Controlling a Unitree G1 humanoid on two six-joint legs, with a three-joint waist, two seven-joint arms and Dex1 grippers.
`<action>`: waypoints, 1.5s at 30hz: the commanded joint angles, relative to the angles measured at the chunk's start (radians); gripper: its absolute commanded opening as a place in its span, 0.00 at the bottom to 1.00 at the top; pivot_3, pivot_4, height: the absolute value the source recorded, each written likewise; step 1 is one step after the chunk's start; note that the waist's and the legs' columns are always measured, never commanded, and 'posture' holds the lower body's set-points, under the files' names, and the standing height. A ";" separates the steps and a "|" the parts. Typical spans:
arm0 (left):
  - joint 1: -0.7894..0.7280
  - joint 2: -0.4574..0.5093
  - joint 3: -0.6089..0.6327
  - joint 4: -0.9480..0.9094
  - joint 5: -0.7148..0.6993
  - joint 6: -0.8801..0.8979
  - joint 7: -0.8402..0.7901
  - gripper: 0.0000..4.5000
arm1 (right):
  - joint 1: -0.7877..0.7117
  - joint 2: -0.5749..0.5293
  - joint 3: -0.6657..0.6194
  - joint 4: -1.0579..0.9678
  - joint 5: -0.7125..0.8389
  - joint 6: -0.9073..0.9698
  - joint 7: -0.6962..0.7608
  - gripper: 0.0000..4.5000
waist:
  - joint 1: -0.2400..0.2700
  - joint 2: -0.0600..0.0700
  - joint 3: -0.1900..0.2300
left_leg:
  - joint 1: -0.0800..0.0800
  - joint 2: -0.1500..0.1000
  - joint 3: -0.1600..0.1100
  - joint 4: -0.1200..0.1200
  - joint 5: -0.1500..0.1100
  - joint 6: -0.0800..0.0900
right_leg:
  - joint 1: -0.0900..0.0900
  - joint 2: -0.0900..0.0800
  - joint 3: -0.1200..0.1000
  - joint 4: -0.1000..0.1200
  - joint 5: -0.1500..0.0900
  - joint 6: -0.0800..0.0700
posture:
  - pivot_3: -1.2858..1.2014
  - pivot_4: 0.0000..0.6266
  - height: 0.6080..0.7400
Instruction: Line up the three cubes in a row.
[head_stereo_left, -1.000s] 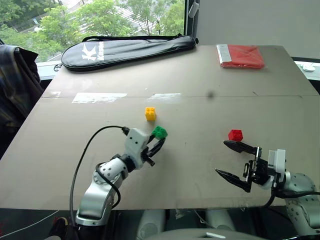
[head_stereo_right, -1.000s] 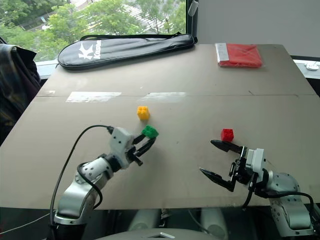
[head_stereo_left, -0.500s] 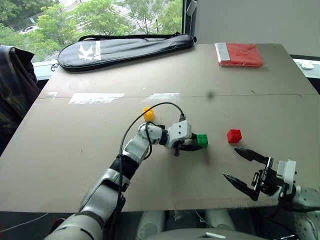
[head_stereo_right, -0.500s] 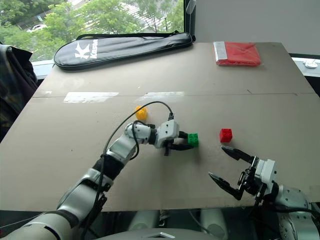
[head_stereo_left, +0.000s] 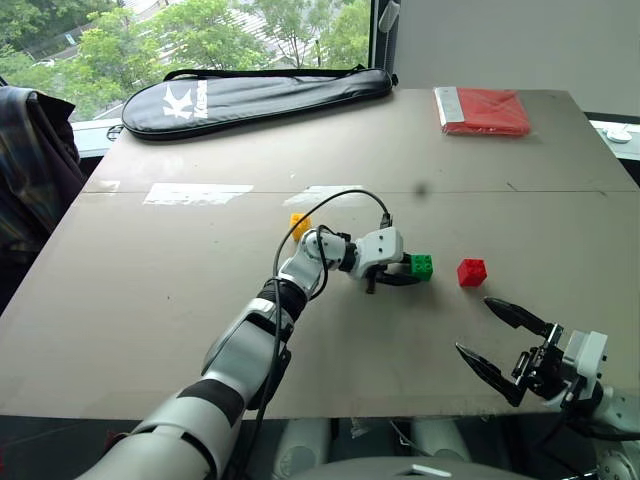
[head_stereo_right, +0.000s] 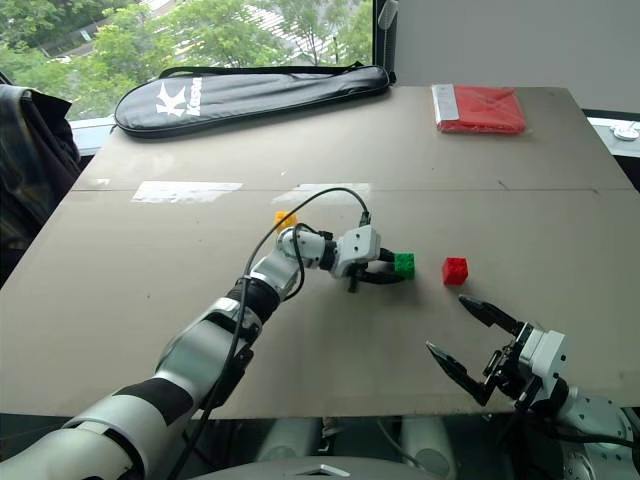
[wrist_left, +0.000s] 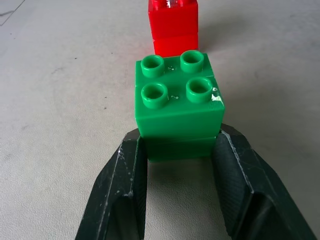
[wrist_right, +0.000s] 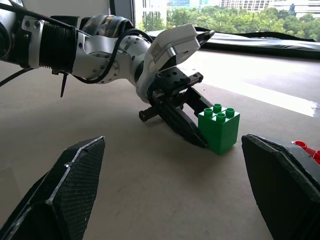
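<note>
The green cube's lower edge (wrist_left: 181, 158) is resting on the tabletop before the red cube (wrist_left: 173, 26) in the left wrist view, so my left gripper should open.
My left gripper (head_stereo_left: 410, 273) is shut on the green cube (head_stereo_left: 421, 266), which rests low on the table, studs up. In the left wrist view the green cube (wrist_left: 177, 102) sits between both black fingers, with the red cube (wrist_left: 173, 26) just beyond it. The red cube (head_stereo_left: 471, 272) lies a short gap to the right of the green one. Partly hidden behind my left arm, the yellow cube (head_stereo_left: 298, 224) sits to the left. My right gripper (head_stereo_left: 503, 341) hovers open near the table's front right edge, with nothing between its fingers.
A long black racket bag (head_stereo_left: 255, 98) lies along the far edge. A flat red folded packet (head_stereo_left: 481, 110) sits at the far right corner. White tape strips (head_stereo_left: 198, 193) mark the table's middle seam. Dark clothing (head_stereo_left: 30, 165) hangs off the left side.
My left arm has swung right, carrying the green cube from near the yellow one to just left of the red cube. My right gripper has drawn back slightly toward the front edge.
</note>
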 joint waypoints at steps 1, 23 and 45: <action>-0.003 -0.017 -0.002 0.043 0.040 -0.007 0.011 0.27 | 0.000 0.000 -0.019 -0.041 0.011 -0.020 -0.008 1.00 | 0.000 0.000 0.000 | 0.000 0.000 -0.001 0.001 0.000 0.000 | 0.000 0.000 0.000 0.001 0.000 0.000 | 0.52 0.24 0.75; -0.026 0.004 0.031 0.072 0.057 0.012 -0.118 0.27 | 0.020 0.019 -0.025 0.015 0.010 -0.029 -0.018 1.00 | -0.002 0.000 0.000 | -0.001 0.000 -0.003 0.003 0.000 0.000 | 0.000 0.001 -0.002 0.002 0.000 0.000 | 0.52 0.24 0.75; -0.015 -0.010 0.031 0.076 0.078 0.001 -0.075 1.00 | 0.023 0.036 -0.050 0.043 -0.010 -0.019 -0.085 1.00 | -0.002 0.000 0.000 | -0.001 0.000 -0.003 0.003 0.000 0.000 | 0.000 0.001 -0.002 0.002 0.000 0.000 | 0.52 0.24 0.75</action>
